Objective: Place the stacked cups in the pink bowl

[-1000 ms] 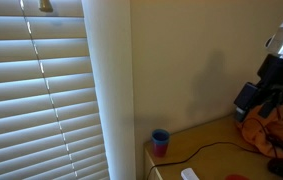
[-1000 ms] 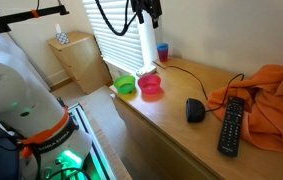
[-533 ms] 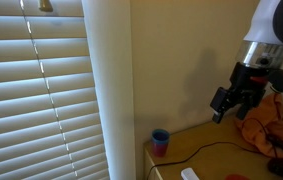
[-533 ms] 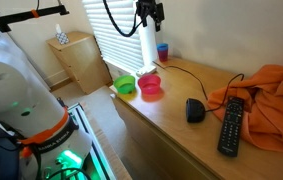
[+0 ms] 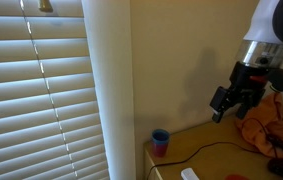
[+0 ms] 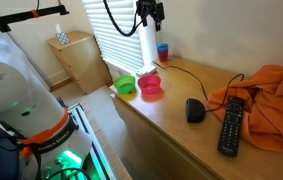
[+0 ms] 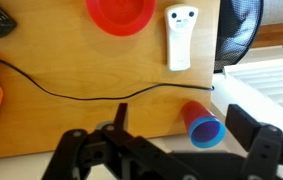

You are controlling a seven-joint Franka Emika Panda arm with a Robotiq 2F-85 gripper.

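Note:
Next, my gripper grabs the stacked cups by one side of their rim, one finger inside. That leaves their base free for the pink bowl (image 6: 150,87) (image 7: 121,13).
The stacked cups (image 5: 160,141) (image 6: 162,51), a blue cup nested in a red-pink one, stand upright at the table's corner by the white wall. In the wrist view the stacked cups (image 7: 203,125) show from above. The pink bowl (image 6: 150,87) sits near the table's edge, and also shows in the wrist view (image 7: 121,14). My gripper (image 5: 231,100) (image 6: 148,12) hangs high above the table, open and empty. In the wrist view its fingers (image 7: 184,128) stand either side of the cups, far above them.
A green bowl (image 6: 127,86) sits beside the pink one. A white remote (image 7: 182,37), a black cable (image 7: 71,90), a black mouse (image 6: 194,109), a black remote (image 6: 230,123) and an orange cloth (image 6: 271,95) lie on the wooden table (image 6: 171,125). Window blinds (image 5: 36,90) are beyond the edge.
Over the first half second my gripper moved across towards the cups' side of the table. Since then nothing has visibly moved.

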